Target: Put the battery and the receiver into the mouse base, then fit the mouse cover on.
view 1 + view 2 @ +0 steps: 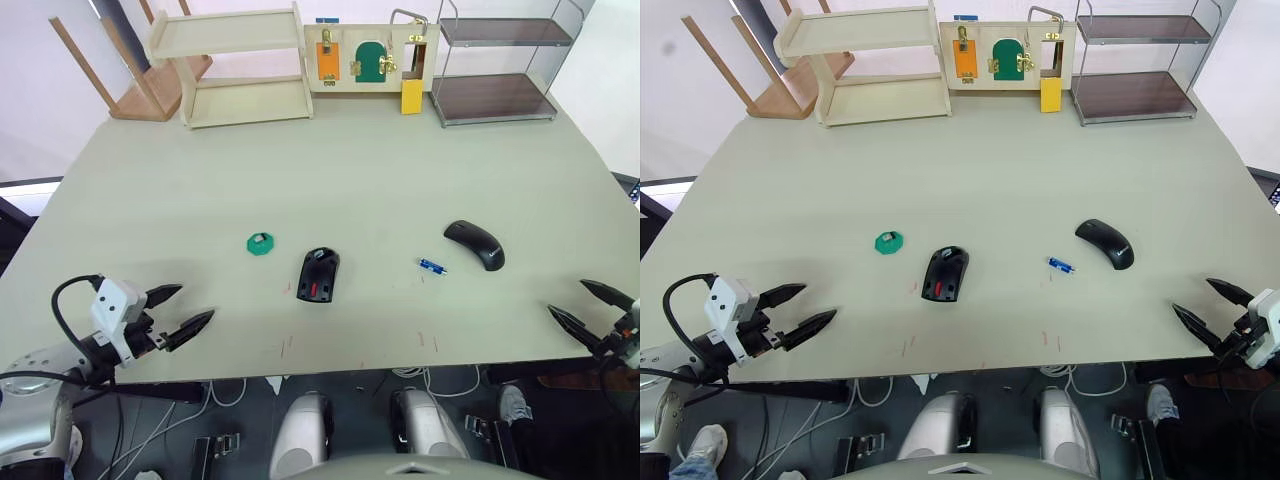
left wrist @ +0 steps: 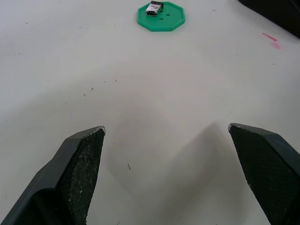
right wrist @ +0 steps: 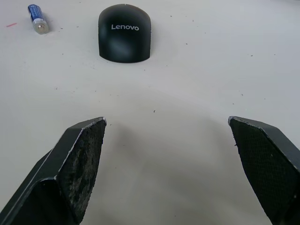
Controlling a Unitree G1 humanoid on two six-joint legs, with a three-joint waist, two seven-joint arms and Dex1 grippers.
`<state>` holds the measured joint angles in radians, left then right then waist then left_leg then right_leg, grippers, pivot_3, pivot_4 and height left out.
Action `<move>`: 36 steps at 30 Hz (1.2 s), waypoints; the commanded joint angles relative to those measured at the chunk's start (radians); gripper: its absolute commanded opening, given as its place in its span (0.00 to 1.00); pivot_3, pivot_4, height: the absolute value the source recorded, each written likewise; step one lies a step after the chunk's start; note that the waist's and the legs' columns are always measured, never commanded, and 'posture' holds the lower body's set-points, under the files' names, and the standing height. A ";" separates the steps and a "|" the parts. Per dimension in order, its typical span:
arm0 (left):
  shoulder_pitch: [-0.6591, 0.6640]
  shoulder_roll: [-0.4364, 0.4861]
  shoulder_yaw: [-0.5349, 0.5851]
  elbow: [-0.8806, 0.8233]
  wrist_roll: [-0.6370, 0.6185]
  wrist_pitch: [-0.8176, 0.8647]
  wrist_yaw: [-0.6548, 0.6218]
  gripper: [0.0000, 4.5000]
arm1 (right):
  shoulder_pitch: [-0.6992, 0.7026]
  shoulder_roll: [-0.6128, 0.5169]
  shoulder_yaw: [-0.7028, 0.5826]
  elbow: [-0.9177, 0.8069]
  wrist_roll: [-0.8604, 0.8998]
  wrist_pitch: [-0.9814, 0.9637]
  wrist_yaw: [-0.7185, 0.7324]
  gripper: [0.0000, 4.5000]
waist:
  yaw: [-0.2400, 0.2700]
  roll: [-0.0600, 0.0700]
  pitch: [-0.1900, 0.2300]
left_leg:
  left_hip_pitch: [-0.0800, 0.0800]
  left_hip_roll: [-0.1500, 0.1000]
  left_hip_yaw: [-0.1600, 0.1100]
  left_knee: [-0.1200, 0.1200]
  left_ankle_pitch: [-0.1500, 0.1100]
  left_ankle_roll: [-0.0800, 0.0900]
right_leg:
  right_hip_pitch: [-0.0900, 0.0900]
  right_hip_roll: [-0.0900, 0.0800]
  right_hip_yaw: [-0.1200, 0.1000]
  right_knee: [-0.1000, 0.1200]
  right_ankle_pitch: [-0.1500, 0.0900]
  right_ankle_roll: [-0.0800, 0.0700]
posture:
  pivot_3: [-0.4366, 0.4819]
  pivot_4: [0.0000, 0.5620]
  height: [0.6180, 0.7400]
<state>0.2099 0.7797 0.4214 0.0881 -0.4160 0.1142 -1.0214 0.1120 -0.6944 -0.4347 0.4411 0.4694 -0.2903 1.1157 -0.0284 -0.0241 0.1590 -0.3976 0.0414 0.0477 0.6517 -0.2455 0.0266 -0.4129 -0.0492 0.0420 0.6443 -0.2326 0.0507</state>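
The mouse base should stay steady while the battery (image 1: pixel 432 266) goes in. My left gripper next needs to grab the base by its long sides, beside the red part.
The black mouse base (image 1: pixel 318 275) with a red part inside lies in the middle of the table. To its right lies the small blue battery (image 1: pixel 432 266), and further right the glossy black mouse cover (image 1: pixel 475 243), marked Lenovo (image 3: pixel 124 32). Left of the base, the small receiver (image 2: pixel 154 8) rests on a green octagonal holder (image 1: pixel 261 243). My left gripper (image 1: pixel 179 311) is open near the front left edge, well short of the holder. At the front right edge my right gripper (image 1: pixel 588 307) is open too, short of the cover.
Along the table's far edge stand a wooden shelf (image 1: pixel 235 65), a latch board (image 1: pixel 368 55) with coloured doors and a wire rack (image 1: pixel 497 60). A wooden stool (image 1: pixel 140 70) leans at the back left. Cables hang below the front edge.
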 commanded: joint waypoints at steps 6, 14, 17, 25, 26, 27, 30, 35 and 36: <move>0.023 0.004 0.042 -0.020 -0.025 -0.011 -0.012 1.00 | 0.022 -0.010 -0.030 -0.111 0.028 0.011 -0.004 0.97 | -0.001 0.000 0.000 | 0.000 0.000 0.000 0.000 0.000 0.000 | 0.000 0.000 0.000 0.000 0.000 0.000 | 0.48 0.27 1.00; 0.027 -0.002 0.038 -0.032 -0.034 -0.012 -0.003 1.00 | 0.033 -0.018 -0.023 -0.181 0.018 0.049 -0.030 0.97 | 0.011 0.000 0.000 | 0.000 0.000 0.000 0.000 0.000 0.000 | 0.000 0.000 0.000 0.000 0.000 0.000 | 0.48 0.27 1.00; 0.036 -0.017 0.033 -0.087 -0.056 0.013 0.008 1.00 | 0.038 -0.020 -0.021 -0.214 0.035 0.059 -0.006 0.97 | 0.014 0.000 0.000 | 0.000 0.000 0.000 0.000 0.000 0.000 | 0.000 0.000 0.000 0.000 0.000 0.000 | 0.48 0.27 1.00; 0.098 -0.108 -0.006 -0.367 -0.099 0.141 0.147 1.00 | 0.043 -0.031 -0.022 -0.283 0.120 0.103 0.116 0.97 | 0.015 0.000 0.000 | 0.000 0.000 0.000 0.000 0.000 0.000 | 0.000 0.000 0.000 0.000 0.000 0.000 | 0.48 0.27 1.00; 0.106 -0.125 -0.018 -0.409 -0.101 0.160 0.172 1.00 | 0.045 -0.037 -0.022 -0.285 0.128 0.110 0.140 0.97 | 0.015 0.000 0.000 | 0.000 0.000 0.000 0.000 0.000 0.000 | 0.001 0.000 0.000 0.000 0.000 0.000 | 0.48 0.27 1.00; 0.109 -0.143 -0.029 -0.452 -0.112 0.188 0.201 1.00 | 0.046 -0.043 -0.021 -0.284 0.135 0.117 0.164 0.97 | 0.015 0.000 0.000 | 0.000 0.000 0.000 0.000 0.000 0.000 | 0.001 0.000 0.000 0.000 0.000 0.000 | 0.48 0.27 1.00; 0.109 -0.198 -0.086 -0.572 -0.121 0.270 0.301 1.00 | 0.040 -0.061 -0.024 -0.274 0.164 0.137 0.240 0.97 | 0.017 0.000 0.000 | 0.000 0.000 0.000 0.001 0.000 0.000 | 0.001 0.000 0.000 0.000 0.000 0.000 | 0.48 0.27 1.00; 0.078 -0.313 -0.238 -0.762 -0.083 0.398 0.518 1.00 | 0.001 -0.084 -0.023 -0.235 0.204 0.152 0.366 0.97 | 0.017 0.000 0.000 | 0.001 -0.002 -0.001 0.002 0.000 0.000 | 0.003 0.001 0.000 0.000 0.001 0.001 | 0.48 0.27 1.00; 0.071 -0.324 -0.255 -0.780 -0.077 0.417 0.546 1.00 | -0.004 -0.084 -0.024 -0.230 0.207 0.155 0.377 0.97 | 0.017 0.000 0.000 | 0.001 -0.003 -0.001 0.002 0.000 0.000 | 0.003 0.001 0.000 0.000 0.001 0.001 | 0.48 0.27 1.00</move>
<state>0.2892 0.4601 0.1776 -0.6269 -0.5087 0.5043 -0.5278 0.1141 -0.7608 -0.4344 0.2119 0.6472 -0.1383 1.4622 -0.0117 -0.0242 0.1587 -0.3968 0.0389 0.0466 0.6540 -0.2454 0.0267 -0.4103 -0.0474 0.0424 0.6446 -0.2318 0.0516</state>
